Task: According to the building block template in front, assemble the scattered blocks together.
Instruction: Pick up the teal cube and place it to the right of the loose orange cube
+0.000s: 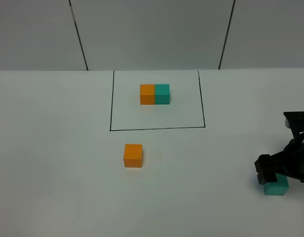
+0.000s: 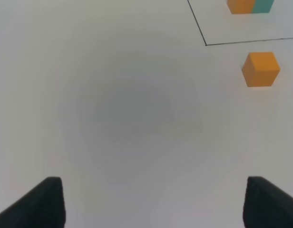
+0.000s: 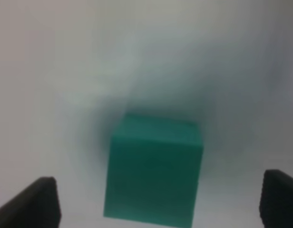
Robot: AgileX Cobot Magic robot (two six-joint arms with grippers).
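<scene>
My right gripper needs to go lower before it closes on the teal cube. My fingers end above the teal cube's top (image 1: 281, 181) (image 3: 153, 180), off the table.
The building block template (image 1: 155, 94), an orange cube and a teal cube joined as one bar, lies inside a black drawn rectangle at the far middle; its edge shows in the left wrist view (image 2: 250, 5). The loose orange cube (image 1: 133, 155) sits in front of the rectangle and shows in the left wrist view (image 2: 260, 69). The loose teal cube (image 1: 276, 187) lies at the near right. My right gripper (image 1: 274, 177) hangs over it, open, with the teal cube (image 3: 153, 173) between its fingers (image 3: 39, 202) and a gap on each side. My left gripper (image 2: 156, 190) is open and empty over bare table, away from the orange cube.
The white table (image 1: 58, 163) runs back to a grey panelled wall (image 1: 152, 29). The black rectangle line (image 1: 157, 129) marks the template area. Nothing else stands on the table.
</scene>
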